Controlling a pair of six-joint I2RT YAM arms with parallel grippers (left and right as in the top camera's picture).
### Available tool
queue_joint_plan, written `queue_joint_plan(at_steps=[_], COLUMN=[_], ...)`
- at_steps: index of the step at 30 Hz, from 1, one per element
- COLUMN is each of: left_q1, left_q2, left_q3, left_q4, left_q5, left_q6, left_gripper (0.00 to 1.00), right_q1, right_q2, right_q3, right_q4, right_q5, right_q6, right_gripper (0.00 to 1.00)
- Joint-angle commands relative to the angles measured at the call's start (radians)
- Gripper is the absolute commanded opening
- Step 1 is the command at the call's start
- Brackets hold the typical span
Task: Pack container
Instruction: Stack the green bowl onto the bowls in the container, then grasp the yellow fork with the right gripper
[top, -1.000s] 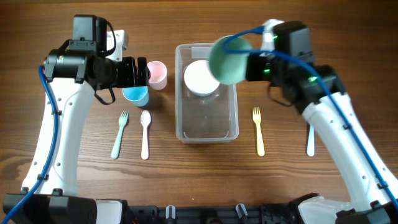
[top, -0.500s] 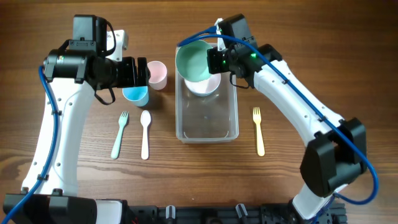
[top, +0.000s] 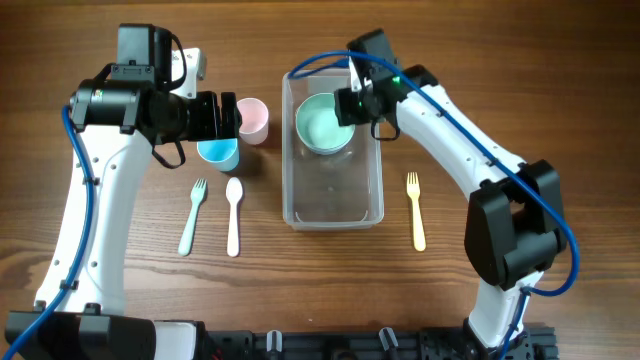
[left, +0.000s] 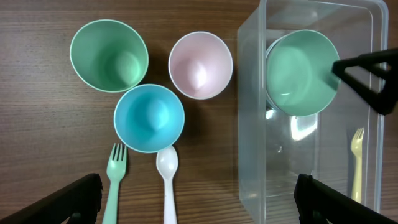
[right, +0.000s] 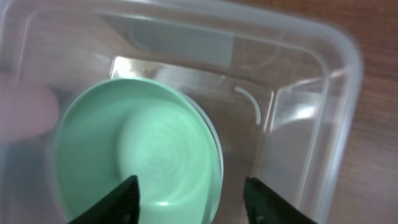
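The yellow fork has to be turned and laid flat in the container (top: 335, 190), so the right gripper needs to grab the fork's narrow handle near the middle of its length next.
The clear container (top: 335, 190) stands mid-table. At its far end a green bowl (top: 323, 122) rests nested in a white bowl, of which only a thin rim shows. My right gripper (top: 352, 106) hovers over that bowl's right edge. In the right wrist view its jaws (right: 193, 202) are open. One finger hangs over the green bowl (right: 137, 155), the other over the container's floor, and neither touches the bowl. My left gripper (top: 226, 118) is wide open above the cups, holding nothing. The left wrist view shows the container's wall (left: 252, 143) and the green bowl (left: 301, 71).
Left of the container stand a green cup (left: 109, 55), a pink cup (top: 253, 118) and a blue cup (top: 218, 154). In front of them lie a green fork (top: 191, 216) and a white spoon (top: 233, 215). A yellow fork (top: 415, 211) lies right of the container.
My right arm carried the green bowl over the container, set it into the white bowl and opened its jaws, releasing it. The left arm stayed still.
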Motion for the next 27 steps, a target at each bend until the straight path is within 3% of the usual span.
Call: queue_joint_plan(at_steps=[1,7,11,20,22,25,27], left_q1=[-0.003,-0.003,-0.003,-0.003,-0.003,-0.003,-0.003], left_q2=[0.002,0.002,0.002,0.002,0.002,0.002,0.002], left_q3=[0.016,0.016,0.016,0.016,0.016,0.016,0.016], left_q4=[0.000,-0.001,0.000,0.000,-0.001,0.000,-0.001], left_q5=[0.002,0.002,0.002,0.002,0.002,0.002,0.002], left_q6=[0.020,0.020,0.020,0.020,0.020,0.020,0.020], left_gripper=[1.00,1.00,1.00,1.00,1.00,1.00,1.00], right_q1=[-0.009,-0.158,-0.275,-0.286,-0.286,-0.286,-0.285], right_q2=[-0.047,-0.247,-0.260,-0.305,-0.437,-0.655,-0.747], right_q3=[0.207,0.317,0.278,-0.055,-0.197,-0.396,-0.534], right_q4=[-0.108,-0.471,-0.722,-0.673,-0.615,-0.524,-0.434], right_q5=[0.024,0.035,0.048,0.070,0.069,0.053,-0.003], right_q6=[-0.019,0.096,0.055,0.069,0.070,0.104,0.115], right_gripper=[0.62,0.65,0.60,0.56,0.54,0.63,0.62])
